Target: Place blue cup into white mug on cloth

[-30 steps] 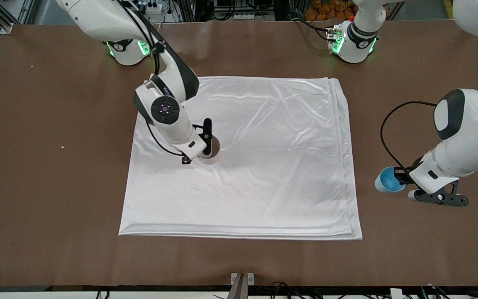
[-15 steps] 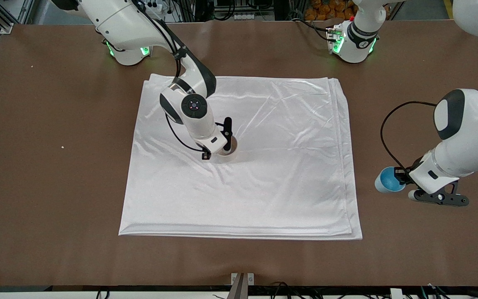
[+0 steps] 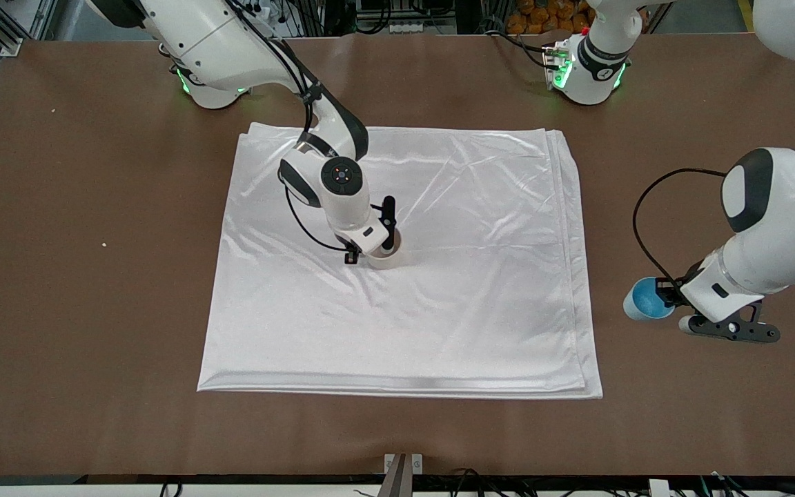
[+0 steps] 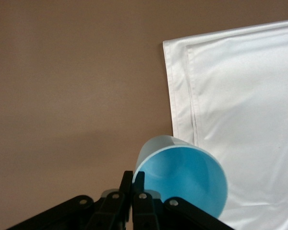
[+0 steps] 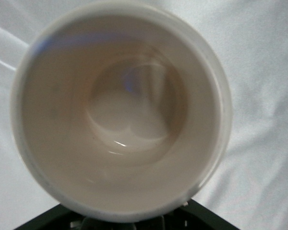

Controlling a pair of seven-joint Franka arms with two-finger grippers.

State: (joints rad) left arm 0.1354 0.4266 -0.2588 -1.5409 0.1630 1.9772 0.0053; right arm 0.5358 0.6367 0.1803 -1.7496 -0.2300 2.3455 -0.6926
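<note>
I need to let go of the mug with my right gripper now: the white mug's base is at the cloth's middle in the front view, so the mug would stay there.
The white mug is upright at the middle of the cloth, in my right gripper, which is shut on it. I cannot tell whether it touches the fabric. In the right wrist view the empty mug fills the frame over the cloth, hiding the fingertips. My left gripper is shut on the rim of the blue cup, tilted with its mouth toward the front camera, over bare table beside the cloth's edge. The left wrist view shows the gripper, the cup and the cloth.
The brown table is bare around the cloth. The cloth lies flat with light creases and layered edges toward the left arm's end. The arm bases stand along the edge farthest from the front camera.
My right gripper has carried the white mug across the cloth toward the left arm's end, to the cloth's middle. The left arm and blue cup have not moved.
</note>
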